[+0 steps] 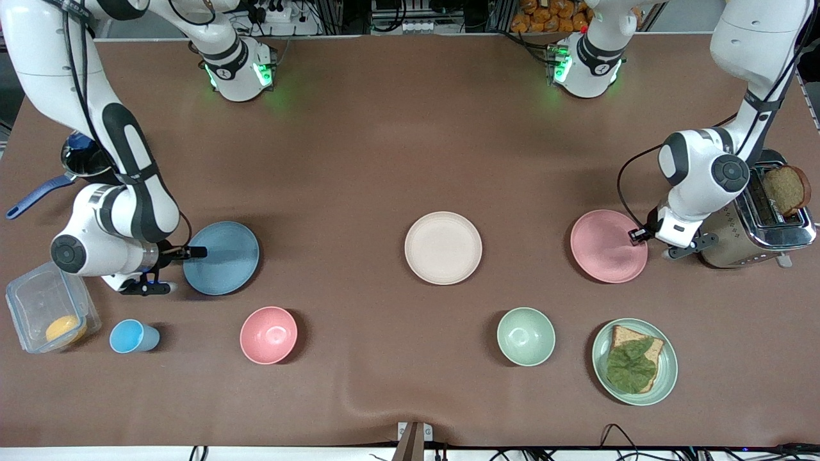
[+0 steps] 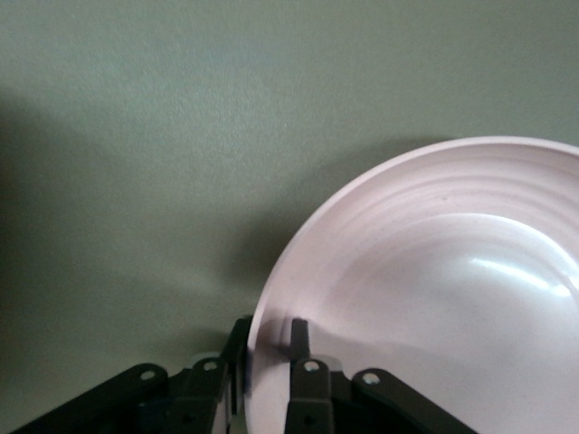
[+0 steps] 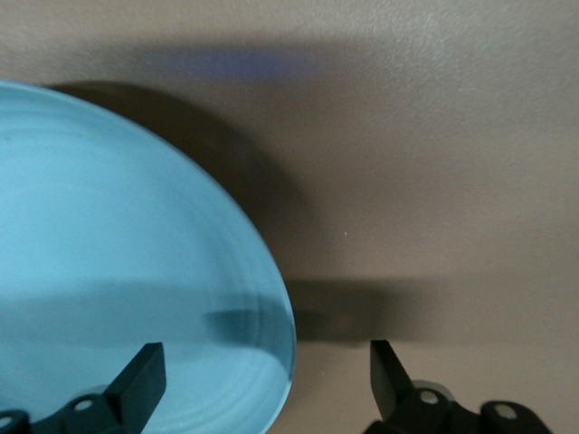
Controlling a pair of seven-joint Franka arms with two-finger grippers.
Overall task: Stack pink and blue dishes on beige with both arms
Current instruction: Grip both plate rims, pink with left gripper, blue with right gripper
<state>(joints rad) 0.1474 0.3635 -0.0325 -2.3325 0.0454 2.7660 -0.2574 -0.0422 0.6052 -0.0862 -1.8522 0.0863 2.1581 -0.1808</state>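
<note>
The robot's right fingers reach down on both sides of the blue plate's rim (image 1: 184, 265) (image 3: 293, 362), above the table, so the right gripper should close on the blue plate's rim.
The beige plate (image 1: 443, 248) lies at the middle of the table. Toward the left arm's end lies the pink plate (image 1: 605, 246). My left gripper (image 1: 636, 235) is at the plate's edge beside the toaster. In the left wrist view the left gripper (image 2: 268, 348) is shut on the rim of the pink plate (image 2: 434, 298), one finger outside and one inside. The blue plate (image 1: 224, 257) lies toward the right arm's end. My right gripper (image 1: 194, 251) is low at its edge. The right gripper (image 3: 267, 380) is open and straddles the rim of the blue plate (image 3: 118, 262), touching nothing.
A toaster (image 1: 762, 221) holding bread stands just past the left gripper. Nearer the camera lie a green plate with bread and a leaf (image 1: 666, 378), a green bowl (image 1: 526, 336), a pink bowl (image 1: 268, 335), a blue cup (image 1: 131, 336) and a clear container (image 1: 38, 298). A blue-handled pan (image 1: 83, 160) sits by the right arm.
</note>
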